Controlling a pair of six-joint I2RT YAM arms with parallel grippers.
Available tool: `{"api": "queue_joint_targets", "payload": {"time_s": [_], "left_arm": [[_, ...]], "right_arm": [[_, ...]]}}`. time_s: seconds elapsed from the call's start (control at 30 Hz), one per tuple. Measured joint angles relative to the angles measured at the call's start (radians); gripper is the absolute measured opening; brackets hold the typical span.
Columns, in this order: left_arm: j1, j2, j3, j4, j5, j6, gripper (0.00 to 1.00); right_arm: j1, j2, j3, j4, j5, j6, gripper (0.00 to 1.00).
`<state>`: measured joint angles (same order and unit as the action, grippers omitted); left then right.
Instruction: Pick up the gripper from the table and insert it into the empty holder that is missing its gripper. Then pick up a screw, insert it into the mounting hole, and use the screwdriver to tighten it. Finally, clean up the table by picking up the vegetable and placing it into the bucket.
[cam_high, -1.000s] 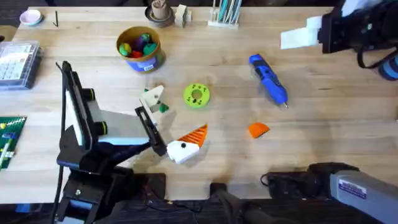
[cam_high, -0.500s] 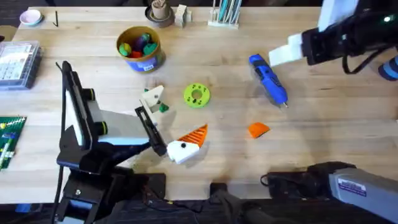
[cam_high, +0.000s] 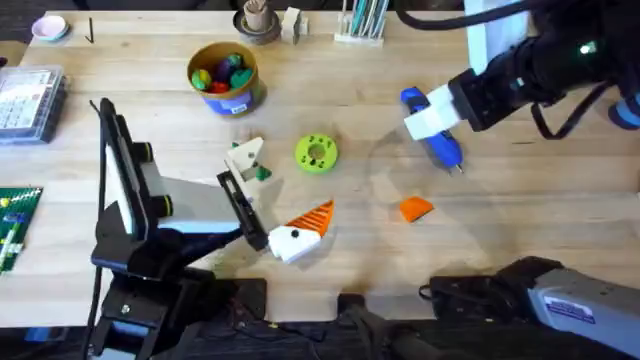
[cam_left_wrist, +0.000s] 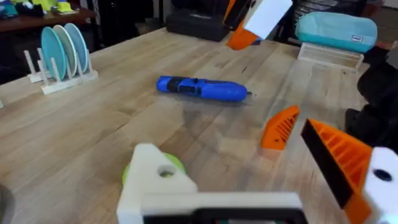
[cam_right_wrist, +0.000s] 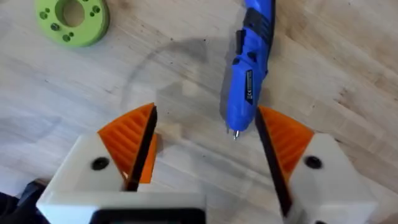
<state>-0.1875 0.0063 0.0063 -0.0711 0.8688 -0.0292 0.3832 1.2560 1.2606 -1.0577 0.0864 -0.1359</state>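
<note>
My right gripper grabs the loose orange gripper's flat sides next. Then the orange gripper goes into the empty white holder (cam_high: 244, 154).
The loose orange gripper (cam_high: 415, 208) (cam_left_wrist: 281, 127) lies on the table, just nearer than the blue screwdriver (cam_high: 432, 125) (cam_left_wrist: 202, 88) (cam_right_wrist: 249, 68). My right gripper (cam_high: 420, 122) (cam_right_wrist: 205, 143) hovers open over the screwdriver's bit end, empty. My left gripper (cam_high: 280, 190) (cam_left_wrist: 249, 168) rests open at the centre left. One of its fingers carries an orange pad (cam_high: 314, 214) (cam_left_wrist: 336, 155). The other is the plain white holder (cam_high: 245, 153) (cam_left_wrist: 157, 177). The dark-green vegetable (cam_high: 262, 172) lies beside the holder. The bucket (cam_high: 225, 75) stands at the back left with toys inside.
A lime-green disc (cam_high: 316, 153) (cam_right_wrist: 73, 18) lies mid-table. A clear parts box (cam_high: 25, 100) and a green board (cam_high: 15, 215) sit at the left edge. A brown cup (cam_high: 257, 20) and a rack (cam_high: 360, 25) line the back. Bare wood lies right of the orange gripper.
My right arm has swung in from the far right edge, down and left, until its gripper is over the screwdriver. The left arm and the table's objects have not moved.
</note>
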Motion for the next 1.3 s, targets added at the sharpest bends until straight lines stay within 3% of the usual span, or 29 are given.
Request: {"api": "queue_joint_targets", "payload": {"time_s": [0.33,0.47,0.73,1.07,1.3], "left_arm": [[0.0,0.0,0.0,0.0,0.0,0.0,0.993],[0.0,0.0,0.0,0.0,0.0,0.0,0.993],[0.0,0.0,0.0,0.0,0.0,0.0,0.993],[0.0,0.0,0.0,0.0,0.0,0.0,0.993],[0.0,0.0,0.0,0.0,0.0,0.0,0.993]], "right_arm": [[0.003,0.0,-0.001,-0.073,0.002,0.087,0.994],[0.003,0.0,-0.02,-0.075,-0.057,0.092,0.994],[0.025,-0.005,-0.033,-0.269,-0.139,0.135,0.993],[0.102,-0.16,-0.22,-0.205,-0.14,0.221,0.994],[0.185,-0.156,-0.282,-0.154,-0.148,0.276,0.994]]}}
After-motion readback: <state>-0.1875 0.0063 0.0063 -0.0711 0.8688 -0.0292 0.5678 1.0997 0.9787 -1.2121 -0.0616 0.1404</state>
